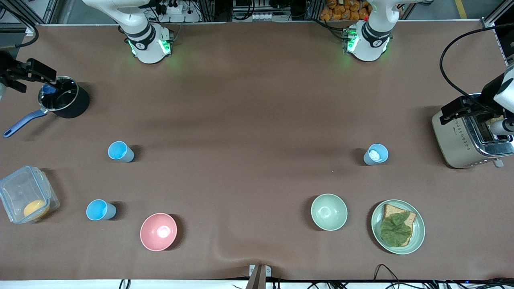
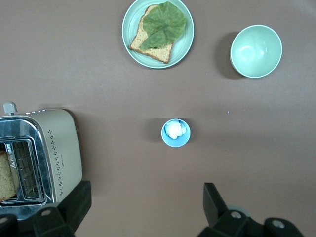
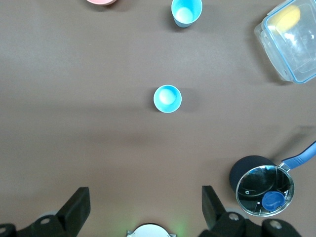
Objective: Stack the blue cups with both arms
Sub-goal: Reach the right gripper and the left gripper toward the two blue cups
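The right gripper grabs the blue cup closest to the black pot point(image 1: 72, 103) by its rim point(image 1: 117, 141) next, to stack it.
Three blue cups stand upright on the brown table. One cup point(image 1: 120, 151) point(image 3: 167, 98) is toward the right arm's end, and a second cup point(image 1: 100, 210) point(image 3: 186, 12) is nearer the front camera, beside the pink bowl point(image 1: 158, 231). The third cup point(image 1: 376, 154) point(image 2: 175, 133), toward the left arm's end, has something white inside. My right gripper point(image 1: 24, 74) point(image 3: 145, 205) is open and empty, high above the table by the pot. My left gripper point(image 1: 461, 107) point(image 2: 145, 205) is open and empty, high over the toaster.
A black pot point(image 1: 64, 100) with a blue handle has a clear lid with a blue knob. A clear lidded box point(image 1: 26, 199) has something yellow inside. A pale green bowl point(image 1: 329, 211), a plate point(image 1: 417, 237) with bread and lettuce, and a toaster point(image 1: 461, 140) are toward the left arm's end.
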Robot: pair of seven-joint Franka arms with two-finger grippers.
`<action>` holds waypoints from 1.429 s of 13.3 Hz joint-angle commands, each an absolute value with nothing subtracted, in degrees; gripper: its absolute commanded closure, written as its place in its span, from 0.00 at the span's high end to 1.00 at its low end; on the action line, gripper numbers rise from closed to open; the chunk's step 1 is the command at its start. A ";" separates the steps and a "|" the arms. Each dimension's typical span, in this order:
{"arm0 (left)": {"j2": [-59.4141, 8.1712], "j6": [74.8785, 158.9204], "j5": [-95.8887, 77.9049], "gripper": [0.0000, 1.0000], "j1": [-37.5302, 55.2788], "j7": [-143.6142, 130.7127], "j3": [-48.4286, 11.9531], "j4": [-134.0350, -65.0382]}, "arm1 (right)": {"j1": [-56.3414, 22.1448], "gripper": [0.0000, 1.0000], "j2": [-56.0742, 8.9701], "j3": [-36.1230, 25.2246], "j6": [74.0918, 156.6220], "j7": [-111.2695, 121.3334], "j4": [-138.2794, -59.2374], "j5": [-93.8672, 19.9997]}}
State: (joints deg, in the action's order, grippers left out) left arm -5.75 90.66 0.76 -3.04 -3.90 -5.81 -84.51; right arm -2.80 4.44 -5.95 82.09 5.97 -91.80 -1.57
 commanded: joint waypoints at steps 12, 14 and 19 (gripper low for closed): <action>-5.54 107.29 0.88 1.00 -3.25 -3.78 -6.59 -105.36 | -2.99 1.00 -3.58 -6.59 100.60 7.20 -111.69 -2.90; -5.71 114.40 0.88 1.00 -4.13 -3.69 -6.59 -110.45 | -1.94 1.00 -10.69 -6.59 105.88 7.38 -111.45 -2.90; -6.85 129.60 0.70 1.00 -3.96 -3.69 -6.68 -122.49 | 4.73 1.00 -22.66 -6.50 119.61 19.14 -111.36 -4.47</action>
State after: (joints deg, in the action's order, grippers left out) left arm -7.92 123.89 0.75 -3.63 -4.02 -6.31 -116.92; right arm 1.89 -19.86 -6.81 118.42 13.84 -112.94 -2.30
